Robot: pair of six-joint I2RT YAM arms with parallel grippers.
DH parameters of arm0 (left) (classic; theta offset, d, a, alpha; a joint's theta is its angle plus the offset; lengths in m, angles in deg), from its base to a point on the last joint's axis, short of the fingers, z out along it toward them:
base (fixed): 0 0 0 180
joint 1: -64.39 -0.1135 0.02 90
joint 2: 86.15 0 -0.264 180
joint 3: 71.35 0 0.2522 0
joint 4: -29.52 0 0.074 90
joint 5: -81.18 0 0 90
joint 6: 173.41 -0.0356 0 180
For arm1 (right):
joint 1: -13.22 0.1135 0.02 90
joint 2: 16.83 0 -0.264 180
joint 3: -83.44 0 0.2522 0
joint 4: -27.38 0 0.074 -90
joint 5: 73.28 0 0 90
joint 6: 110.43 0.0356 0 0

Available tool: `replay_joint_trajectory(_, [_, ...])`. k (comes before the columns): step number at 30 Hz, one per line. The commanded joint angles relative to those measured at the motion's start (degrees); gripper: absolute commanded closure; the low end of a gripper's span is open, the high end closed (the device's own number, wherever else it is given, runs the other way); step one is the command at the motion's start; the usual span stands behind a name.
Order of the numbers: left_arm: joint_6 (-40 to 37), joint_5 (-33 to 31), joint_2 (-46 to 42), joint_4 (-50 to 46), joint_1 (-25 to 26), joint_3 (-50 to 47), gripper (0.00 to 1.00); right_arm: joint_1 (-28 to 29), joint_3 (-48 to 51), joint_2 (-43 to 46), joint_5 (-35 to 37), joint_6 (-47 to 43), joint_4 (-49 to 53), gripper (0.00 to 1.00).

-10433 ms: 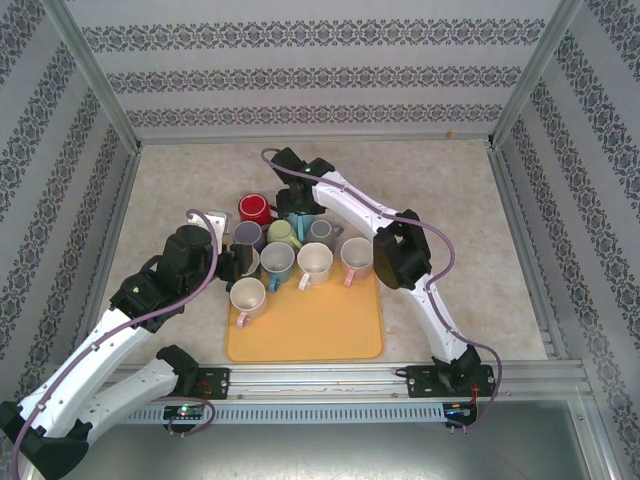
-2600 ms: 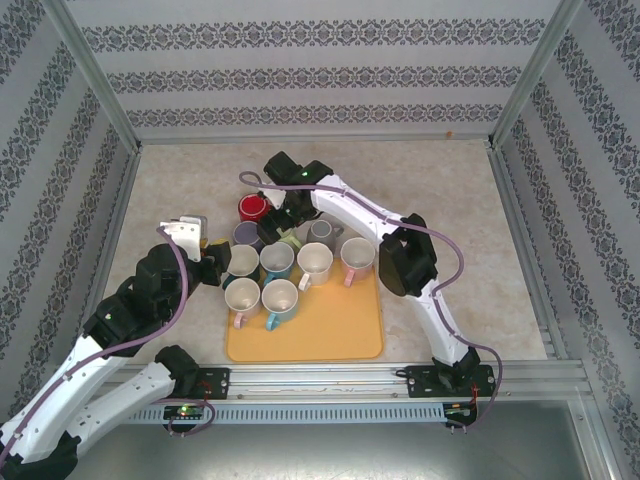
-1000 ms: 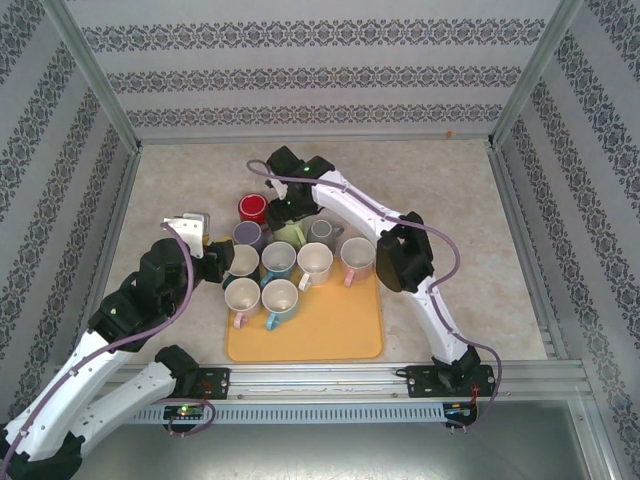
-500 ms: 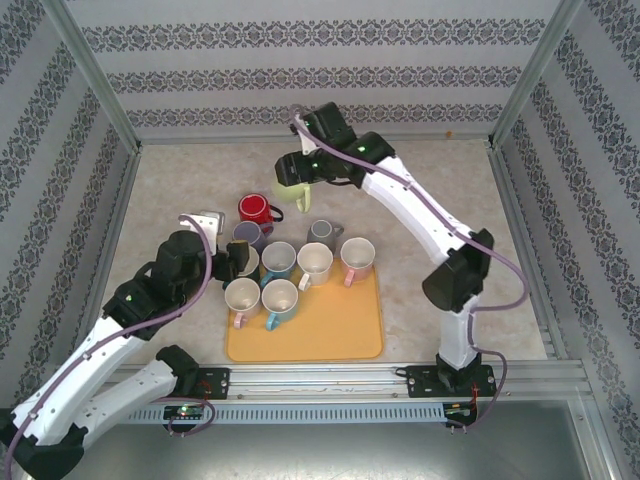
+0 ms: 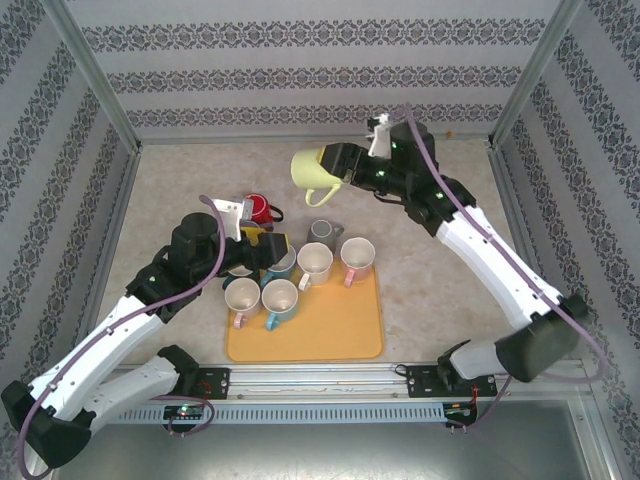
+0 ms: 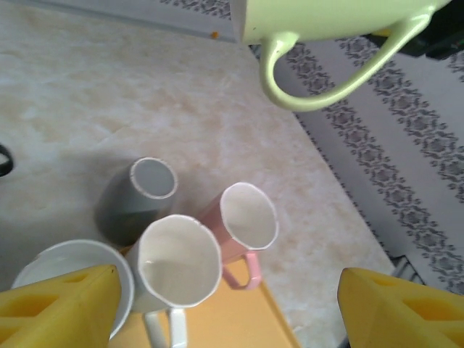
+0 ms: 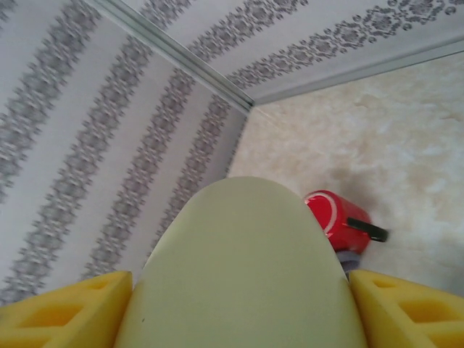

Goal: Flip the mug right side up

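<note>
The pale green mug has to be turned right side up, so the robot's left gripper needs to grab it by its hanging handle (image 5: pixel 319 202) (image 6: pixel 319 101) next, which leaves the mug's base free.
My right gripper (image 5: pixel 345 166) is shut on a pale green mug (image 5: pixel 313 170) and holds it in the air over the back of the table, tilted on its side with the handle hanging down. In the right wrist view the green mug (image 7: pixel 239 268) sits between the yellow pads (image 7: pixel 65 308). From the left wrist view, the green mug (image 6: pixel 326 22) hangs overhead with its handle down. My left gripper (image 5: pixel 262 248) hovers open over the mugs at the tray's back left, nothing between its pads (image 6: pixel 58 304).
An orange tray (image 5: pixel 330 335) carries several upright mugs, among them a white mug (image 5: pixel 316 262) and a pink mug (image 5: pixel 356 254). Behind it stand a grey mug (image 5: pixel 321 232) and a red mug (image 5: pixel 258 208). Metal posts and patterned walls ring the table.
The right arm has lifted the green mug out of the cluster and swung it back and to the right. The left gripper has moved right, over the mugs.
</note>
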State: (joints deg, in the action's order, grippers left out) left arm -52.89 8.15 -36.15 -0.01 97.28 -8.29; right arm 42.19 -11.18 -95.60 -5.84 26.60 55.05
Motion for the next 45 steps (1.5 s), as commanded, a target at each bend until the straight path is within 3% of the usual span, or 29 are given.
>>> replay_joint_trajectory(1, [1.56,2.78,0.97,4.58,-0.69,2.58,0.21,-0.60,3.71,4.75,-4.09,10.62,-14.12,0.55])
replay_joint_trajectory(4, [3.66,6.08,2.18,8.07,-0.72,2.79,0.20,-1.06,6.34,6.55,-5.85,13.10,-17.15,0.55])
replay_joint_trajectory(9, [12.22,15.56,4.60,22.18,-0.72,0.65,0.20,-2.72,11.62,10.56,-7.06,15.60,-22.61,0.54])
replay_joint_trajectory(13, [19.19,19.09,6.39,32.78,-0.79,-1.36,0.21,-3.72,13.90,12.60,-8.10,17.02,-24.63,0.54])
replay_joint_trajectory(15, [18.81,18.93,6.71,32.11,-0.78,-0.54,0.22,-4.00,14.70,13.54,-7.82,17.13,-24.59,0.54])
replay_joint_trajectory(19, [11.14,13.16,5.69,17.04,-0.71,4.79,0.24,-4.24,15.74,14.56,-7.34,17.90,-24.67,0.54])
replay_joint_trajectory(21, [11.19,12.99,5.37,16.12,-0.66,5.37,0.23,-4.27,15.99,14.60,-7.87,18.02,-25.47,0.54])
replay_joint_trajectory(30, [28.43,21.80,12.80,40.31,-0.89,0.90,0.23,-4.45,19.09,17.07,-9.51,21.53,-31.97,0.54])
replay_joint_trajectory(40, [36.81,24.75,18.97,56.35,-0.95,0.29,0.28,-4.01,24.11,19.41,-9.78,26.13,-37.92,0.55])
replay_joint_trajectory(45, [40.87,25.55,21.61,64.18,-1.11,-0.46,0.43,-3.66,25.66,20.22,-9.61,27.04,-39.04,0.55])
